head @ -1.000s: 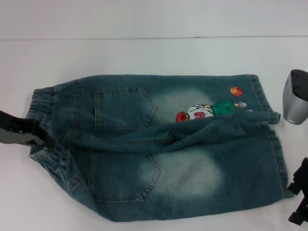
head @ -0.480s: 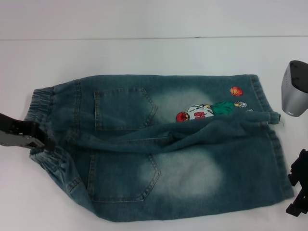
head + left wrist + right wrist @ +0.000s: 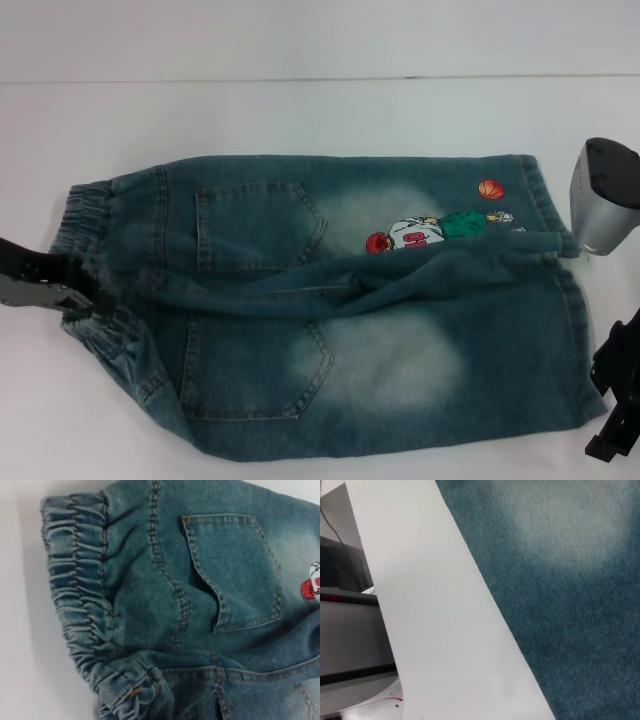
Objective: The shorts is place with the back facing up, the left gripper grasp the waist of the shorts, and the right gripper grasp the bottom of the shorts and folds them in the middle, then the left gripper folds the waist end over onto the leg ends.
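My right gripper's fingers reach to the white table on either side of the near hem corner (image 3: 598,409), so it is time to close on the shorts (image 3: 330,300).
The blue denim shorts (image 3: 330,300) lie flat on the white table (image 3: 300,110), both back pockets up, with a creased ridge along the middle. The elastic waist (image 3: 85,215) is at the left and the leg hems (image 3: 560,260) at the right. A cartoon print (image 3: 430,230) marks the far leg. My left gripper (image 3: 80,292) sits at the near part of the waist, touching it. The left wrist view shows the gathered waist (image 3: 80,580) and a pocket (image 3: 235,570). My right gripper (image 3: 615,400) hangs beside the near leg hem, and its wrist view shows denim (image 3: 570,580).
The right arm's silver wrist housing (image 3: 600,205) hovers just beyond the far leg hem. In the right wrist view the table's front edge (image 3: 385,630) shows, with dark equipment below it. Bare white table surrounds the shorts.
The left gripper has stayed almost still at the waist. The right arm's wrist housing has moved left toward the leg hem, and the right gripper has sunk a little lower.
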Motion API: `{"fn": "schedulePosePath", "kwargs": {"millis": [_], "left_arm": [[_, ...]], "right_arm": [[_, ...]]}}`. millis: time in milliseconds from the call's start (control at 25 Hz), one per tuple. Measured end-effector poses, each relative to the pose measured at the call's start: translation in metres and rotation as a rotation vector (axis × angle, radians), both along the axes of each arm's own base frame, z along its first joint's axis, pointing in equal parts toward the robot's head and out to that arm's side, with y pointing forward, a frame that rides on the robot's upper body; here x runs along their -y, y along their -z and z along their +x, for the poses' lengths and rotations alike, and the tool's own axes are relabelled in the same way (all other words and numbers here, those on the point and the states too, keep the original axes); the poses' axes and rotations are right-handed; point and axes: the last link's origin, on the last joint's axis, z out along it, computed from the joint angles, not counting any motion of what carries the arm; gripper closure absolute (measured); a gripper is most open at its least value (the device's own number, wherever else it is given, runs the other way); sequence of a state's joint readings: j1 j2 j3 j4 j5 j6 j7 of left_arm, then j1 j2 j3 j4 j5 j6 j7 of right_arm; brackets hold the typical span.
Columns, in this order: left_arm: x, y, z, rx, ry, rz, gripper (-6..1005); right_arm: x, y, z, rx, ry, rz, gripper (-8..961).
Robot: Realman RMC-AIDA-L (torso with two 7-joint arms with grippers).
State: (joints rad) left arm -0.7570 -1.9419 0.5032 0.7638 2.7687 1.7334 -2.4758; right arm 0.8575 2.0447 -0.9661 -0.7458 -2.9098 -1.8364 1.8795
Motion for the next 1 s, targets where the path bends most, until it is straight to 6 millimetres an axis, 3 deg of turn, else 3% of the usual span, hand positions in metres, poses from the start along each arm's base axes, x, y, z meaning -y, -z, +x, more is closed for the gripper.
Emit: {"fn": "schedulePosePath", "kwargs": {"millis": [240,880,1000], "left_arm": [[0.0000,0.0000,0.0000,0.000,0.002,0.000,943],[-0.0017,-0.0002,0.0010,-0.001,0.007,0.005,943],[-0.0025,-0.0008,0.0017,-0.002,0.010,0.006,942]], "right_arm": [[0.0004,0.0002,0.0002,0.000,-0.009,-0.008,36],[-0.0003,0.0005,0.0006,0.011,-0.016,-0.008,688],[-0.0004,0.0007,0.0006,0.014,-0.017,-0.008,752]]}}
